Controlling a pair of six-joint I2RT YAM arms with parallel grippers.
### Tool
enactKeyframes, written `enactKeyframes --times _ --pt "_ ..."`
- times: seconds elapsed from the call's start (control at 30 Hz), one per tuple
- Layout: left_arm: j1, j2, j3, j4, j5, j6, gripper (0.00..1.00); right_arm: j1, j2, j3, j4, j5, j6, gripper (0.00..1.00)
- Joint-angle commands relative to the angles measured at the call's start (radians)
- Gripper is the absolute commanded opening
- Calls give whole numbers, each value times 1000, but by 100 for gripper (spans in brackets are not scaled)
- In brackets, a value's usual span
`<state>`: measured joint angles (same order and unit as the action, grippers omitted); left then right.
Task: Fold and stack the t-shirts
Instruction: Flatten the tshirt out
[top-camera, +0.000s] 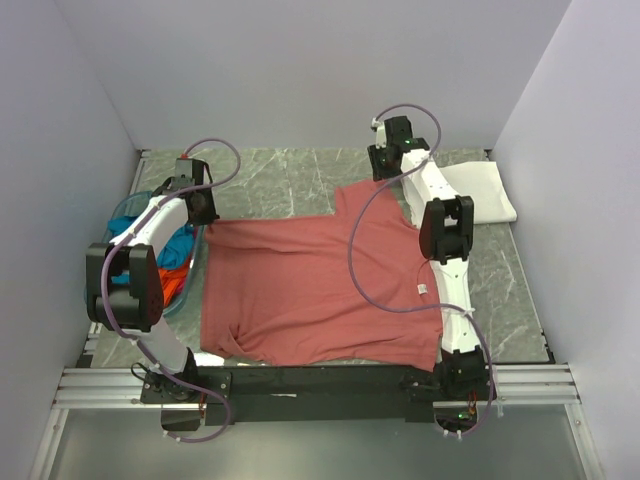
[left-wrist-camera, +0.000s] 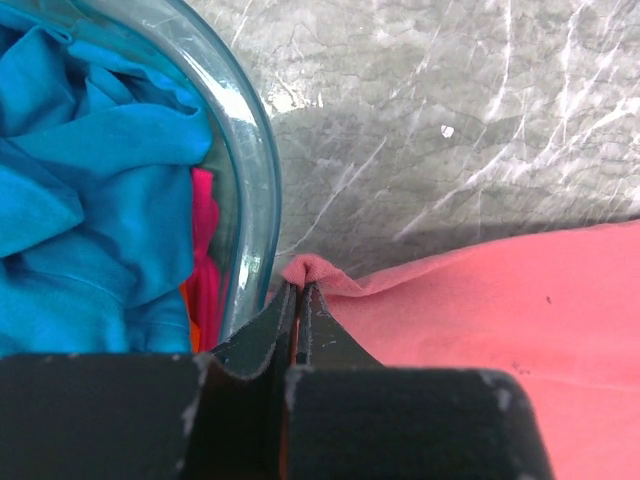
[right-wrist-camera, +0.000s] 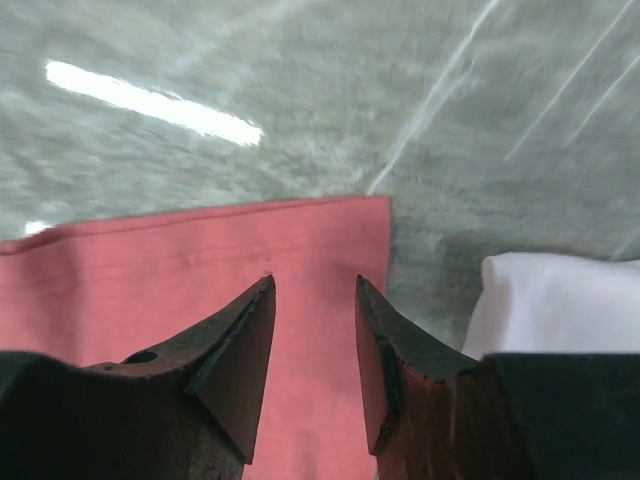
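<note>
Next, my right gripper grabs the dusty-red t-shirt's far sleeve by its end corner (top-camera: 384, 185) (right-wrist-camera: 375, 214), to straighten the shirt and fold the sleeve inward.
A dusty-red t-shirt (top-camera: 310, 285) lies spread on the grey table, with a small white label (top-camera: 422, 290) near its right side. My left gripper (top-camera: 205, 222) is shut on the shirt's far left corner (left-wrist-camera: 312, 268), right beside the basket. My right gripper (top-camera: 385, 172) is open above the shirt's far right sleeve (right-wrist-camera: 310, 240); its jaws stand apart over the red cloth with nothing between them. A folded white t-shirt (top-camera: 482, 190) lies at the far right and shows in the right wrist view (right-wrist-camera: 560, 300). Teal-blue (left-wrist-camera: 90, 180) and orange cloth sit in the basket.
A translucent blue plastic basket (left-wrist-camera: 252, 170) stands at the left edge (top-camera: 128, 208) and holds teal-blue, orange and pink cloth. Grey walls close in on the left, back and right. A metal rail (top-camera: 320, 385) runs along the near edge.
</note>
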<state>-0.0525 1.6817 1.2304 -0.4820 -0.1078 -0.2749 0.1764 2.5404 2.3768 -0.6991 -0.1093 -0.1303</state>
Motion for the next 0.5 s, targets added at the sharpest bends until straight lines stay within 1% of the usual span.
enactKeyframes --times 0.0,0.07,0.27,0.47 --pt "6 -43 -5 25 20 14 0 -18 18 39 -3 51 22 46" --pt "6 -42 -5 25 33 14 0 -25 30 38 -7 49 0 48" --pt "6 -34 -5 25 34 16 0 -31 58 42 4 16 -19 49" --pt "6 -30 -2 22 31 16 0 -37 87 90 -4 -10 -35 50"
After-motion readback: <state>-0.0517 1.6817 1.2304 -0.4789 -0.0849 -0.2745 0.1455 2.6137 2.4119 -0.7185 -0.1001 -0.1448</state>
